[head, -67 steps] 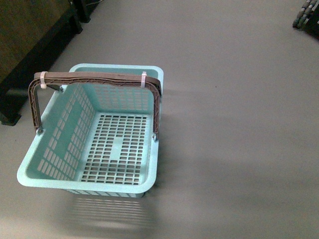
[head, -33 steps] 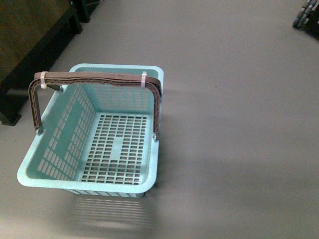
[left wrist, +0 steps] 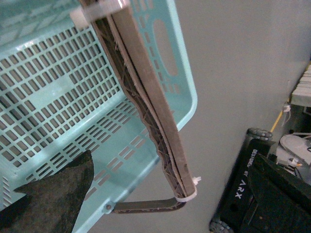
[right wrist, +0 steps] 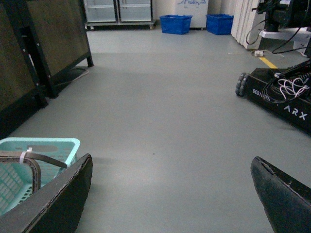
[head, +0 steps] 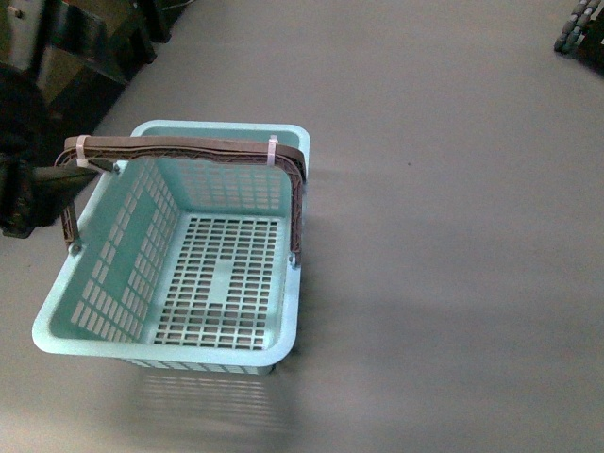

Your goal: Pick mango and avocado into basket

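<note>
My left gripper picks up the basket by its brown handle (head: 179,147) next, to bring the basket along for the mango and avocado.
The light teal basket (head: 294,311) stands empty on the grey floor, its brown handles (head: 189,146) folded up over the far end. No mango or avocado shows in any view. My left gripper (left wrist: 171,160) is open beside the basket's left rim, with the handles (left wrist: 146,97) and a slotted wall (left wrist: 175,58) in front of it and nothing between the fingers. In the front view its dark body (head: 38,160) fills the upper left by the handle's end. My right gripper (right wrist: 171,160) is open over bare floor, with the basket's corner (right wrist: 43,143) off to one side.
A dark cabinet (right wrist: 53,39) stands along the left side. Another ARX robot base (right wrist: 277,92) with cables sits on the floor to the right, also seen as a black base (left wrist: 252,194). Blue bins (right wrist: 175,23) stand far back.
My left arm has come into the front view at the upper left, beside the basket's left handle end. The basket has not moved.
</note>
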